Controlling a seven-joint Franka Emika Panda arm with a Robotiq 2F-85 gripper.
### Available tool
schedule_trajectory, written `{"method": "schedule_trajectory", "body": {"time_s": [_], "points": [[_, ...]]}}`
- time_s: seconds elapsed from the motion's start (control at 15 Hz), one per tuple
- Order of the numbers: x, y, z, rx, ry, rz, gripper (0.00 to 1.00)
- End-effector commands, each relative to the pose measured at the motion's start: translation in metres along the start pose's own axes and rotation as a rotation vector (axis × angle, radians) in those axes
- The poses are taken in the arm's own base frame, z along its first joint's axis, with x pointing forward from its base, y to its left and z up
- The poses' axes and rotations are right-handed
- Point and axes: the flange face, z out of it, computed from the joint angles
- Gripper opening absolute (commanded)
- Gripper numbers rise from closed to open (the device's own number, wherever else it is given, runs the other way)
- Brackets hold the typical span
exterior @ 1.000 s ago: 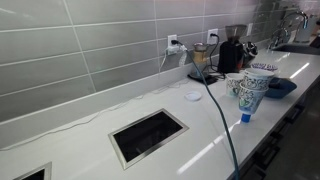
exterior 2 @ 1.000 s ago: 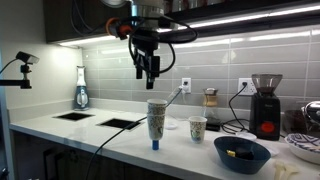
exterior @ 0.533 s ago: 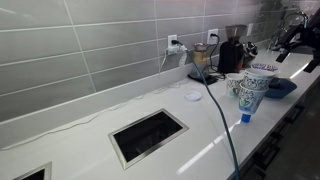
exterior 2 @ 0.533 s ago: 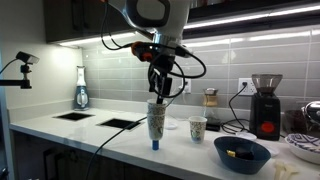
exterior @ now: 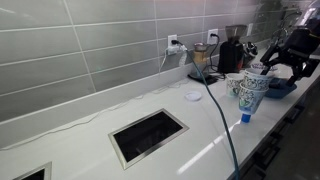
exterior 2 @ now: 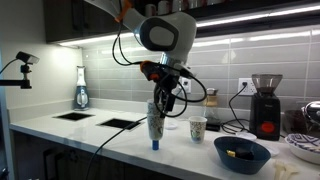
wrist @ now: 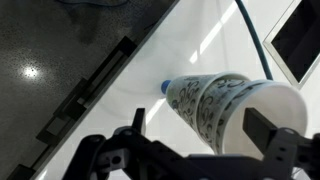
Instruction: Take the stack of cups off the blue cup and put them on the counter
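Note:
The stack (exterior: pixel 252 94) of cups has to lift off the blue cup and stand on the counter, so the gripper needs to grab it by its wide top rim and leave its bottom free.
The stack of cups (exterior 2: pixel 156 122), white with blue-green patterning, stands upright on the small blue cup (exterior 2: pixel 155 145) near the front edge of the white counter (exterior 2: pixel 60 126). In an exterior view the stack (exterior: pixel 252 94) rises over the blue cup (exterior: pixel 245 117). My gripper (exterior 2: pixel 163 100) is open and hangs right at the stack's rim. In the wrist view the gripper (wrist: pixel 200 132) has one finger on each side of the wide rim of the stack (wrist: pixel 215 100), not touching it. The blue cup (wrist: pixel 166 87) shows at the far end, on the counter (wrist: pixel 180 50).
A shorter single patterned cup (exterior 2: pixel 198 128) stands just behind the stack. A dark blue bowl (exterior 2: pixel 241 153) sits at the front edge. A coffee grinder (exterior 2: pixel 265 105) and cables stand by the wall. Metal-framed cut-outs (exterior: pixel 148 134) lie in the counter.
My gripper has come down from well above the counter to the stack's rim, staying open. The cups have not moved.

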Motion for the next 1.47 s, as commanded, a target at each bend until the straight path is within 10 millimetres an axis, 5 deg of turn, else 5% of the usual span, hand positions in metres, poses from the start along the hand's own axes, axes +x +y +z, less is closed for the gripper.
{"method": "schedule_trajectory", "body": {"time_s": [0.0, 0.13, 0.4, 0.93, 1.4], "points": [[0.011, -0.006, 0.009, 0.012, 0.019, 0.024, 1.00], [0.014, -0.009, 0.013, 0.013, 0.036, 0.011, 1.00], [0.018, -0.017, 0.024, 0.018, 0.071, -0.004, 0.59], [0.017, -0.025, 0.029, 0.002, 0.065, -0.022, 0.03], [-0.005, -0.037, -0.023, 0.016, 0.075, -0.022, 0.01]]}}
